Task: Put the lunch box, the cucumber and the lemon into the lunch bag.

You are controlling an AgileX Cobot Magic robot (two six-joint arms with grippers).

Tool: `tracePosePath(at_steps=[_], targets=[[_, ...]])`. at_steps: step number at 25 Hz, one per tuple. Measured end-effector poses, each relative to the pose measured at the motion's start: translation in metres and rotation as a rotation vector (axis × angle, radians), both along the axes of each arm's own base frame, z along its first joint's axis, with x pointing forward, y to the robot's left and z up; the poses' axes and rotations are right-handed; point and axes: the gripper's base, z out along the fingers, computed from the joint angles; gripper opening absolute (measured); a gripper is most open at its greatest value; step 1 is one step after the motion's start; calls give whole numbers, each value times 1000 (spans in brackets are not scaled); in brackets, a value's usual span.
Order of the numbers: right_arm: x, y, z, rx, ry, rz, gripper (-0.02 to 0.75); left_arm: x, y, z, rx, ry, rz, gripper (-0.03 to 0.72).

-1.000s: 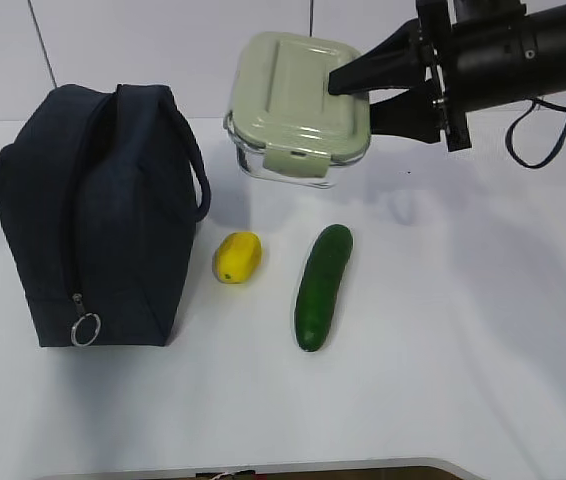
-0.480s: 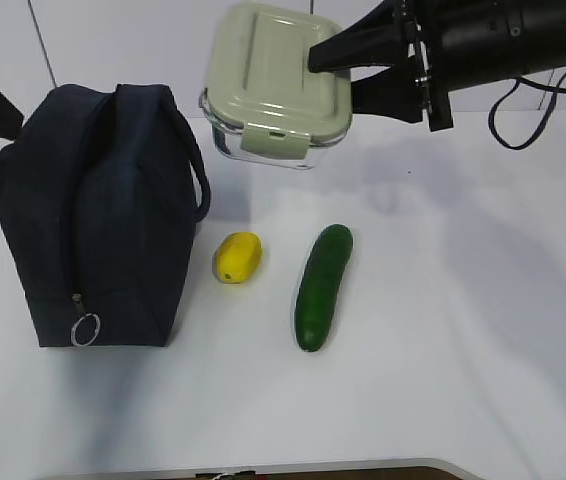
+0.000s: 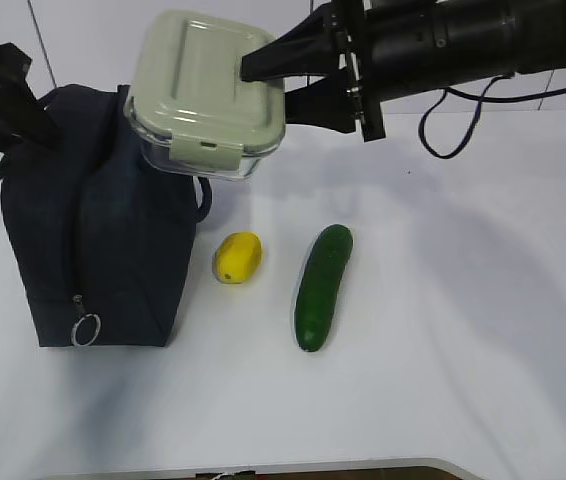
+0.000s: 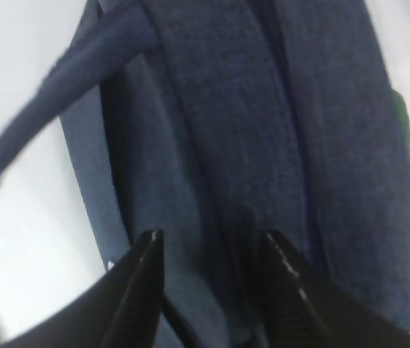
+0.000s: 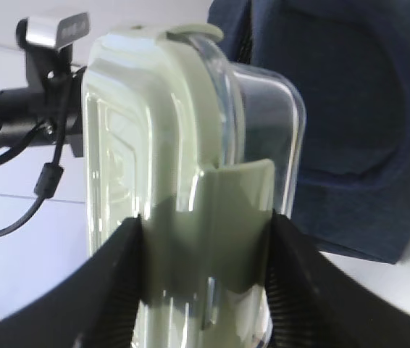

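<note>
My left gripper is going to pinch the bag next by its top fabric edge [image 3: 58,104], where the loose cloth stands up, because the bag's body [image 3: 113,260] is too wide to grip.
My right gripper [image 3: 265,86] is shut on the lunch box [image 3: 203,85], a clear container with a pale green lid, and holds it in the air over the upper right edge of the lunch bag [image 3: 103,250]. In the right wrist view the lunch box [image 5: 183,181] fills the space between the gripper's [image 5: 205,246] fingers, with the bag [image 5: 350,109] behind it. My left gripper [image 3: 25,105] is at the bag's top left. In its own view the jaws [image 4: 212,243] stand apart over the navy fabric [image 4: 263,145]. The lemon [image 3: 236,257] and the cucumber [image 3: 321,286] lie on the table right of the bag.
The bag's zipper ring pull [image 3: 85,329] hangs low on its front end. A bag handle [image 3: 201,190] loops out on the right side, under the lunch box. The white table [image 3: 463,350] ends near the bottom of the exterior view.
The right gripper has carried the lunch box leftward and slightly up, from beside the bag to over its right edge. The left gripper has come in from the left to the bag's top.
</note>
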Motion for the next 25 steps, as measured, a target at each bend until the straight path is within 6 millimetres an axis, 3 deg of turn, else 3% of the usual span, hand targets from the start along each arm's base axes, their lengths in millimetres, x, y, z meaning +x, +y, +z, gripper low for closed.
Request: tracePosePath(at_steps=[3, 6, 8, 17, 25], targets=[[5, 14, -1, 6, -12, 31, 374, 4, -1, -9, -1, 37, -7, 246], [11, 23, -6, 9, -12, 46, 374, 4, -2, -12, -3, 60, -21, 83], [13, 24, -6, 20, -9, 44, 374, 3, -3, -8, -6, 67, -50, 12], [17, 27, -6, 77, 14, 25, 374, -1, -21, 32, -219, 58, -170, -10], [23, 27, -28, -1, 32, 20, 374, -10, -25, 62, -289, -6, -197, -10]])
